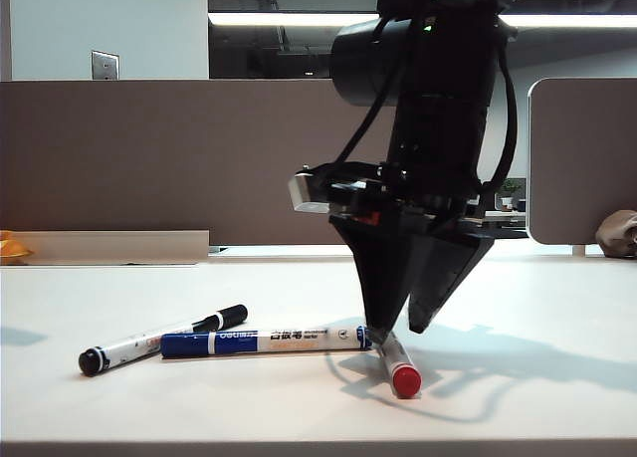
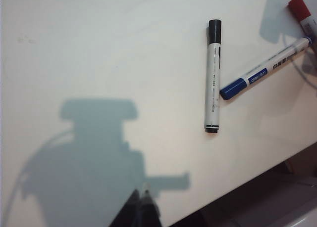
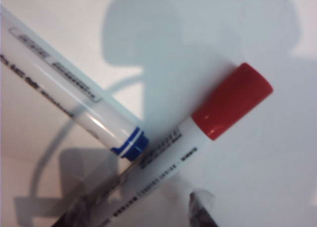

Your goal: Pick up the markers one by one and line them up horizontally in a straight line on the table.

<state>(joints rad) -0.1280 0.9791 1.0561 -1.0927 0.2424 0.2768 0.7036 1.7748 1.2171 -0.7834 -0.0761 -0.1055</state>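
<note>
I need to line the markers up in a straight row, so I should next grab the red marker by its white body [image 1: 392,351] [image 3: 143,180] with my right gripper.
Three markers lie on the off-white table [image 1: 537,377]. The black marker [image 1: 159,340] is on the left, slanted, and the blue marker [image 1: 264,341] lies nearly level beside it. The red marker [image 1: 401,372] points toward the front edge, and its barrel meets the blue marker's end. My right gripper [image 1: 398,330] stands open, tips down at the table, with one finger on each side of the red marker's [image 3: 230,101] white barrel and a gap showing at one finger [image 3: 200,209]. The blue marker [image 3: 64,88] crosses close by. My left gripper [image 2: 143,203] is shut and empty, well away from the black marker [image 2: 213,76].
Brown-grey partition panels [image 1: 149,148] close off the back of the table. An orange object [image 1: 12,246] sits at the far left and a grey lump [image 1: 619,233] at the far right. The table's front edge [image 1: 299,445] runs just in front of the markers.
</note>
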